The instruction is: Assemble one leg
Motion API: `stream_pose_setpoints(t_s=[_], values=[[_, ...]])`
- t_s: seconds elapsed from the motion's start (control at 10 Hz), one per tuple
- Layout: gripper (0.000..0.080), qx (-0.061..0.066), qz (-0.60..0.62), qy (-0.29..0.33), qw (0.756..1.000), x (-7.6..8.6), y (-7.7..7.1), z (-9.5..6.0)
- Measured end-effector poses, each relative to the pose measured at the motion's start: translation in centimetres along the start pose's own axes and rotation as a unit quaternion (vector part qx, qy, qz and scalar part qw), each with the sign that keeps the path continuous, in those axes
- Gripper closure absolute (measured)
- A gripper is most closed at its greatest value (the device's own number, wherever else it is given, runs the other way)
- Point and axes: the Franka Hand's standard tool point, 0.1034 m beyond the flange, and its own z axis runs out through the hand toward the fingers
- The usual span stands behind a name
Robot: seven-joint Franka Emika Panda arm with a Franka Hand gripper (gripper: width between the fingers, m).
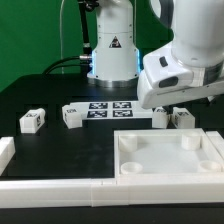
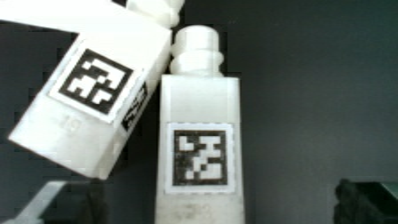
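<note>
My gripper is to take hold of the straight leg by its tagged body (image 1: 184,119) (image 2: 199,158) next, so that the leg's narrow peg stays free for a corner socket.
Two white legs with square tags lie side by side under my gripper (image 1: 166,110) at the exterior view's right. In the wrist view one leg (image 2: 199,130) lies straight between my fingers, its narrow peg end pointing away. The other leg (image 2: 89,100) lies tilted beside it, touching near the peg ends. My gripper (image 2: 205,205) is open: the dark fingertips (image 2: 365,200) stand on either side of the straight leg with gaps to it. Two more legs (image 1: 31,121) (image 1: 72,116) lie apart at the exterior view's left.
The marker board (image 1: 110,107) lies in the middle near the robot base. The large white tray-like piece (image 1: 165,170) with corner sockets lies at the front right. White bars (image 1: 50,187) edge the table's front and left.
</note>
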Motion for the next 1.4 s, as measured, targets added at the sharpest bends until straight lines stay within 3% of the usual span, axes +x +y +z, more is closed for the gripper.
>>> stream_pose_setpoints(t_s=[0.4, 1.0, 1.4], values=[[0.0151, 0.019, -0.013, -0.173, 0.985, -0.6, -0.9, 1.1], [0.0151, 0.018, -0.027, -0.124, 0.992, 1.1, -1.1, 2.7], [0.0163, 0.020, -0.030, -0.120, 0.992, 1.0, -1.0, 3.4]])
